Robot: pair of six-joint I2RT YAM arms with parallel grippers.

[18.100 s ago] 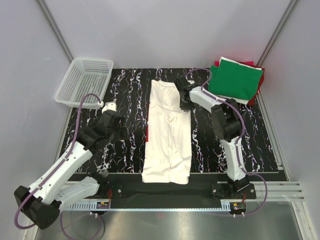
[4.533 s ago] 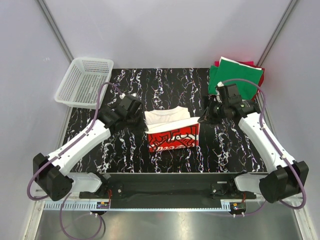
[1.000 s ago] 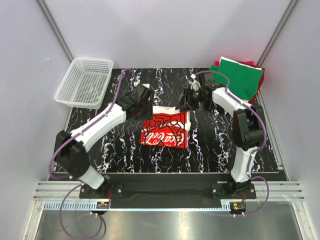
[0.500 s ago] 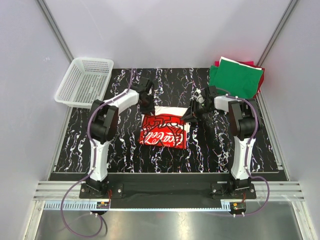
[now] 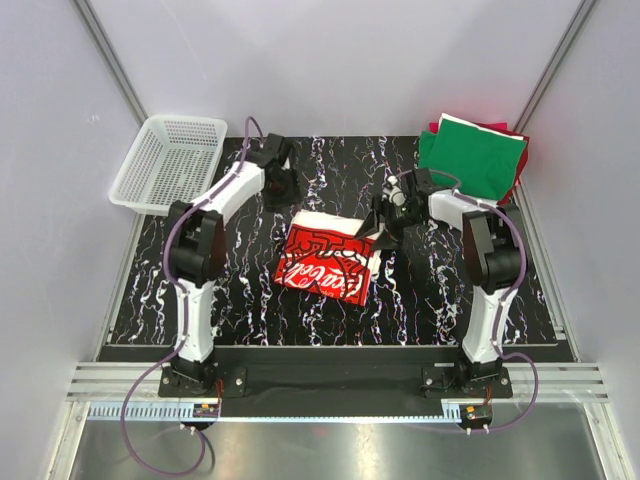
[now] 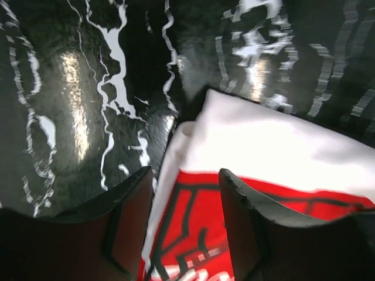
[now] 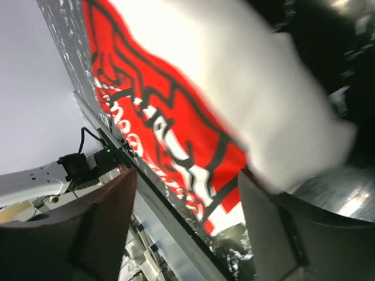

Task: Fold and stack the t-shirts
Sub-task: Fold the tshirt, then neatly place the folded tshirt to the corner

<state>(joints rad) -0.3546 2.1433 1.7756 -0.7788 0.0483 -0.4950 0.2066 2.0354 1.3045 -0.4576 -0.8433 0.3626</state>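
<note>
My right gripper grabs the folded cream-white t-shirt by its side edge facing the stack (image 5: 375, 259) (image 7: 278, 180) next, to lay the shirt there print-up.
The cream-white t-shirt (image 5: 328, 256) lies folded in the middle of the black marbled mat, its red print facing up. My left gripper (image 5: 277, 186) hovers past the shirt's back-left corner, open and apart from it. In the left wrist view the shirt (image 6: 275, 152) shows below the spread fingers (image 6: 126, 225) with nothing between them. My right gripper (image 5: 384, 224) is at the shirt's back-right corner, jaws wide. The right wrist view shows the shirt (image 7: 193, 105) beyond the gripper (image 7: 187, 228), its white corner close to one finger (image 7: 293, 234).
A stack of folded t-shirts (image 5: 472, 156), green on top with red and white under it, sits at the back right corner. A white mesh basket (image 5: 168, 165) stands at the back left. Grey walls close in on both sides.
Both grippers have opened and let go of the shirt. The left gripper has drawn away toward the back left. The shirt now lies flat and slightly turned.
</note>
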